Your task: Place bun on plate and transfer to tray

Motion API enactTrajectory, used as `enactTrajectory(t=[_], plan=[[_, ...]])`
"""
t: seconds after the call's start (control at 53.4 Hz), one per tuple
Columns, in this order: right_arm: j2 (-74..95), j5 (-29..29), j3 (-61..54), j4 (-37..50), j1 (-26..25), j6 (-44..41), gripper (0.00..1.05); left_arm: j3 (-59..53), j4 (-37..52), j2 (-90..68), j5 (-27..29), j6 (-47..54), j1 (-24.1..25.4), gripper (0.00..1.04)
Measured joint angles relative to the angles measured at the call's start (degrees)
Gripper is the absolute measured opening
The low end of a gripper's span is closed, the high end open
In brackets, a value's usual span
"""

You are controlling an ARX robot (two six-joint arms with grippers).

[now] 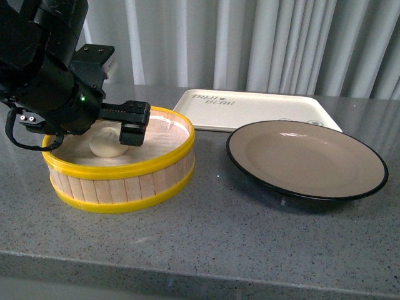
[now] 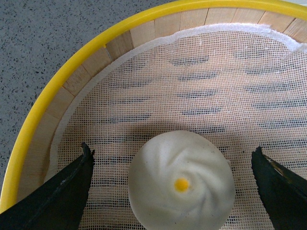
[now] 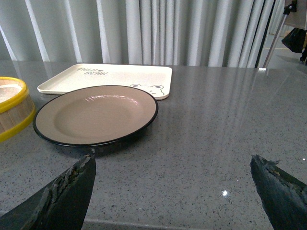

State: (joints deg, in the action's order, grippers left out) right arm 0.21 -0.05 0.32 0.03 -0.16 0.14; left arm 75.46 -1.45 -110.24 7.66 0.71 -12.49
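Observation:
The cream-white bun needs to go on the beige plate. My left gripper should grab it around its twisted top next.
The cream-white bun with a twisted top lies inside the yellow-rimmed steamer basket. My left gripper reaches down into the basket, open, its fingers on either side of the bun without touching it. The beige plate with a black rim sits empty to the right of the basket. The cream-white tray with lettering lies behind the plate. My right gripper is open and empty above bare counter, with the plate and tray ahead of it.
White mesh liner covers the steamer's slatted floor. Grey speckled counter runs to a front edge. Grey curtains hang behind. The steamer's edge shows in the right wrist view.

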Motion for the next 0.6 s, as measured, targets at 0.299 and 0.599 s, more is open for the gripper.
enactTrajectory(t=[0.299,0.599], plan=[[0.0,0.0,0.0,0.0,0.0,0.0,0.96,0.02,-0.92,-0.09,0.13,-0.83,-0.11,0.51],[0.0,0.0,0.0,0.0,0.0,0.0,0.96,0.07,-1.01,1.38,-1.64,-0.96,-0.66,0.07]])
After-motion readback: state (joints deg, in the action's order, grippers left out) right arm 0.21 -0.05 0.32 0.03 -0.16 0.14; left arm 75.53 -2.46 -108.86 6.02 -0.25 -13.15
